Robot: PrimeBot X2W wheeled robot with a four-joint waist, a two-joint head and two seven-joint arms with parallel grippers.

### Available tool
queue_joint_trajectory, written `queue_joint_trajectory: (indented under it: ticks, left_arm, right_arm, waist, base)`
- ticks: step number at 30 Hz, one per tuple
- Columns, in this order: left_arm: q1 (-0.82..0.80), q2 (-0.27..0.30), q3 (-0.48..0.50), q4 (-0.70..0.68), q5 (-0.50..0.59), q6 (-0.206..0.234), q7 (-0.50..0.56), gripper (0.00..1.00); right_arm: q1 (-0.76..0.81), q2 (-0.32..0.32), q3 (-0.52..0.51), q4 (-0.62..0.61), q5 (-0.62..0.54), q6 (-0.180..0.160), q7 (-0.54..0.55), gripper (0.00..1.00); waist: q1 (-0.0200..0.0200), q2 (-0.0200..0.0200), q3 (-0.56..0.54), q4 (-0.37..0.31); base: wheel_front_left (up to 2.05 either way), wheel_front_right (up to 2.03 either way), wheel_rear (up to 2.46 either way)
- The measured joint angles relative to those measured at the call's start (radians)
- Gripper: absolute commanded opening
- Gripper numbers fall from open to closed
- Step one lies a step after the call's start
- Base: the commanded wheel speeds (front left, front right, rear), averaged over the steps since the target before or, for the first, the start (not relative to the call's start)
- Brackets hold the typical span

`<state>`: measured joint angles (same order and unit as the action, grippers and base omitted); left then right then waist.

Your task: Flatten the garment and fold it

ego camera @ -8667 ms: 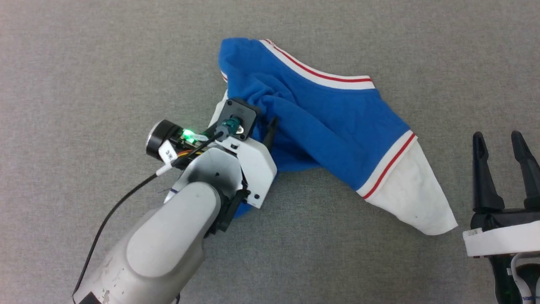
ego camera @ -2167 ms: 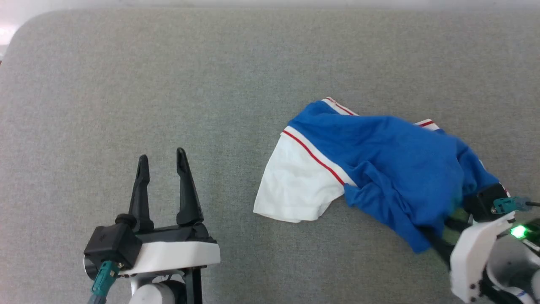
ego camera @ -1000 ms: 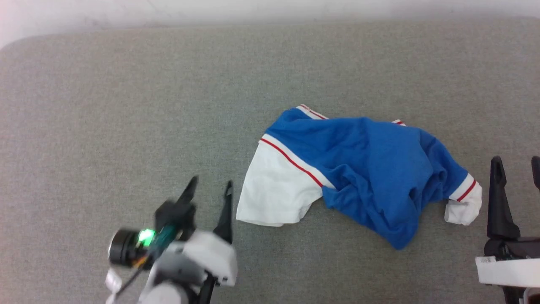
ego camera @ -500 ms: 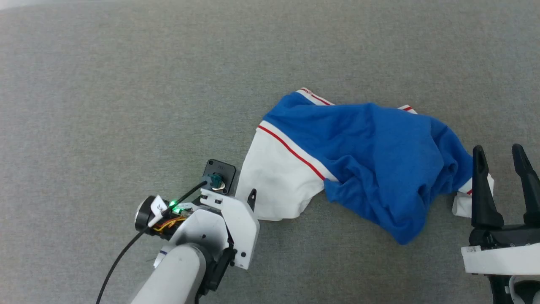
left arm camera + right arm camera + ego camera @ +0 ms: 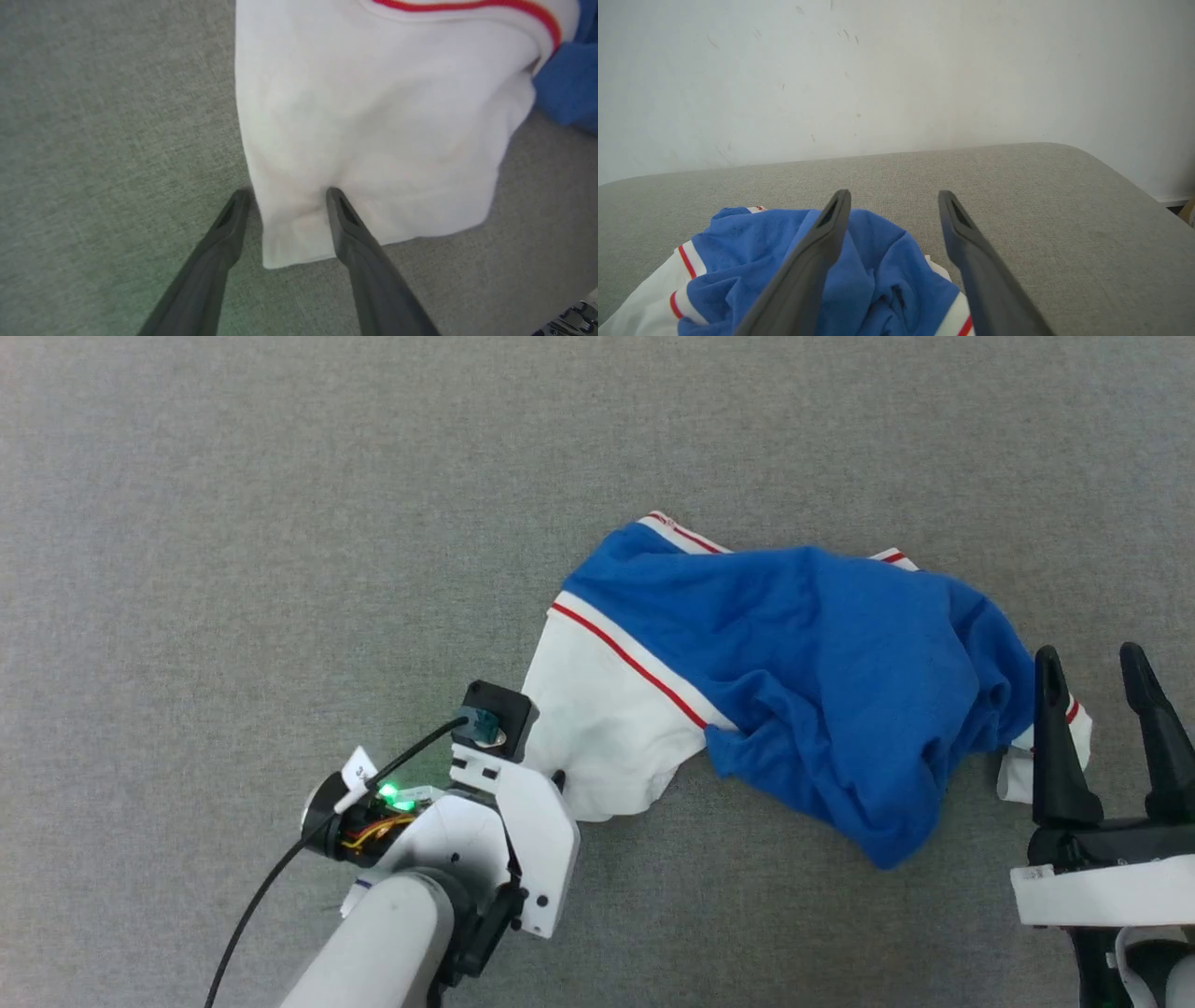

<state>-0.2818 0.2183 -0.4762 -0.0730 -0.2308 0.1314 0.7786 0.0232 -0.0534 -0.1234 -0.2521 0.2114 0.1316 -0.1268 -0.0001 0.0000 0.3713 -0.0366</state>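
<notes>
I will grab the hem corner of the sleeve with my left gripper next, by that hem corner [image 5: 288, 241], because the white sleeve [image 5: 364, 129] is lying loose and flat and the corner is free.
The garment [image 5: 822, 681] lies crumpled on the grey surface, blue body bunched, with one white sleeve [image 5: 607, 747] spread to the left. In the left wrist view my left gripper [image 5: 286, 192] stands open, pressed down astride that white sleeve's [image 5: 373, 140] near corner. One fingertip [image 5: 332, 193] rests on the cloth and the other on the surface beside its edge. My right gripper [image 5: 1089, 653] stands open at the garment's right end, next to the small white sleeve [image 5: 1013, 775]. In the right wrist view the right gripper [image 5: 893, 193] hovers over the blue cloth [image 5: 873, 280] with nothing between its fingers.
The grey padded surface [image 5: 280, 523] stretches wide to the left and beyond the garment. A white wall [image 5: 896, 70] rises behind it, and its rounded right edge [image 5: 1134, 182] drops off. A black cable [image 5: 271, 887] trails from my left wrist.
The head camera has tilted down. My left gripper has swung in and come down on the white sleeve's corner, and its jaws have narrowed slightly. The right gripper stays open by the right sleeve.
</notes>
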Motion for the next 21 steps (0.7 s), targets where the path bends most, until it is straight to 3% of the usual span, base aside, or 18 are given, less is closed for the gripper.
queue_joint_trajectory:
  ticks: [4, 10, 18, 21]
  left_arm:
    - [0.007, -0.016, -0.004, 0.008, -0.006, 0.001, -0.036, 0.0]
    - [0.021, -0.06, 0.04, 0.039, -0.007, 0.065, -0.194, 0.0]
    - [0.058, -0.083, 0.198, -0.068, -0.083, 0.143, -0.368, 0.0]
    - [0.128, -0.054, 0.271, -0.136, -0.102, 0.172, -0.379, 0.0]
  right_arm:
    - [-0.007, 0.0, 0.002, 0.012, 0.0, 0.0, -0.001, 1.0]
    - [-0.016, 0.0, 0.005, 0.024, 0.0, 0.0, -0.006, 1.0]
    - [-0.012, 0.0, 0.005, 0.022, 0.0, 0.0, 0.003, 1.0]
    - [-0.004, 0.0, 0.004, 0.011, -0.002, 0.0, 0.013, 1.0]
  waist:
    - [0.0001, 0.0, 0.001, -0.001]
    - [0.0002, 0.0, -0.019, 0.0]
    - [0.0001, 0.0, -0.062, 0.013]
    - [0.0001, 0.0, -0.073, 0.025]
  base:
    - [0.0, 0.0, 0.0]
    - [0.0, 0.0, 0.0]
    - [0.0, 0.0, 0.0]
    - [0.0, 0.0, 0.0]
